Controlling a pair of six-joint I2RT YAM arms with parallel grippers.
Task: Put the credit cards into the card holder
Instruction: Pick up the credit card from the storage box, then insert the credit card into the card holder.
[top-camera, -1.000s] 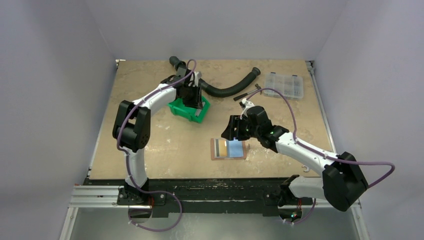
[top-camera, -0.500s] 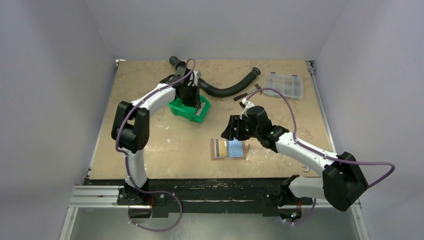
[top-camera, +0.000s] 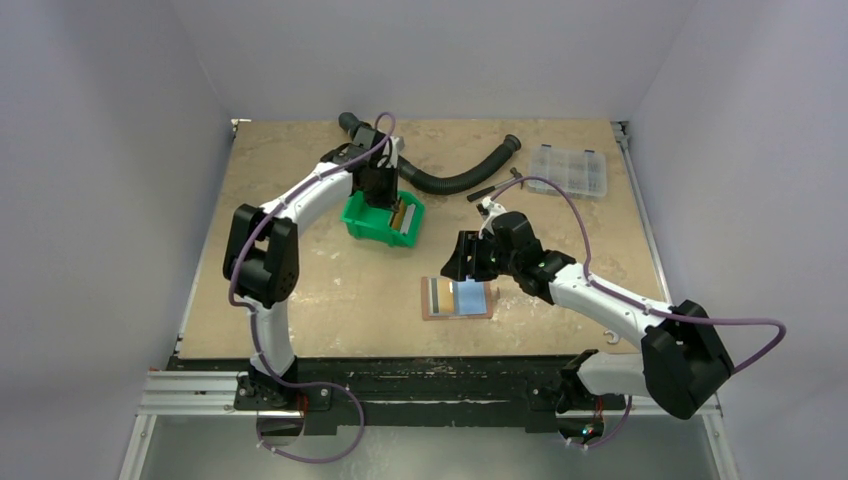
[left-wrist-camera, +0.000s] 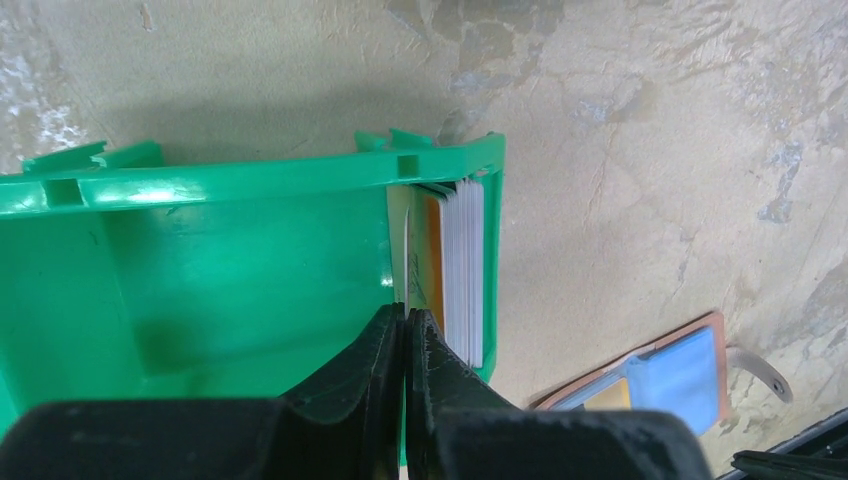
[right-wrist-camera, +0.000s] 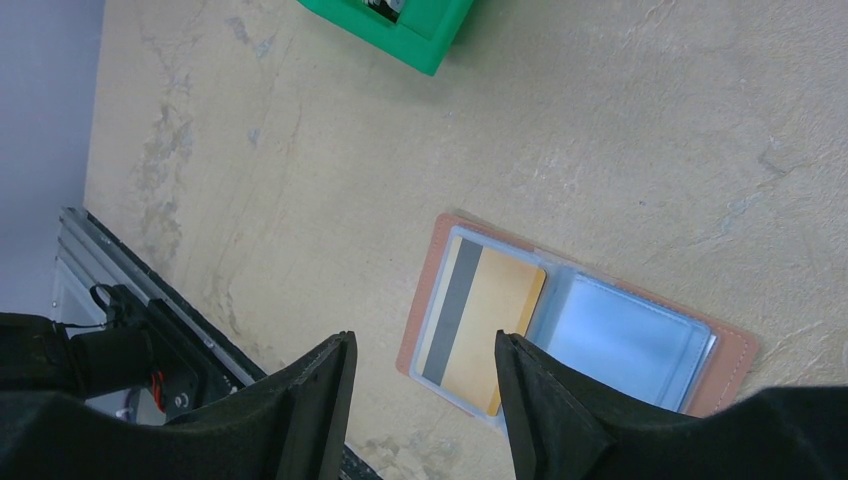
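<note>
My left gripper's fingers are shut on the card's edge (left-wrist-camera: 406, 264). The thin pale card would come up out of the green bin (left-wrist-camera: 250, 275) if I lifted my left gripper now.
The card holder (top-camera: 457, 298) lies open on the table, reddish-brown with clear pockets. A yellow-gold card (right-wrist-camera: 480, 325) with a dark stripe sits in its left pocket and a light blue one (right-wrist-camera: 625, 340) in its right. My right gripper (right-wrist-camera: 425, 345) is open and empty, hovering just above the holder. My left gripper (left-wrist-camera: 405, 315) is down in the green bin (top-camera: 372, 222), shut on a thin pale card (left-wrist-camera: 406, 255) seen edge-on. That card stands upright beside a stack of cards (left-wrist-camera: 460, 270) at the bin's right wall.
A black corrugated hose (top-camera: 450, 178) curves behind the bin. A clear compartment box (top-camera: 568, 168) sits at the back right, and a small dark tool (top-camera: 485, 192) lies near the hose end. The holder's corner (left-wrist-camera: 680, 375) shows in the left wrist view.
My left gripper has shifted slightly back and left inside the bin, and the card stack at the bin's right end now shows. The right arm has not moved.
</note>
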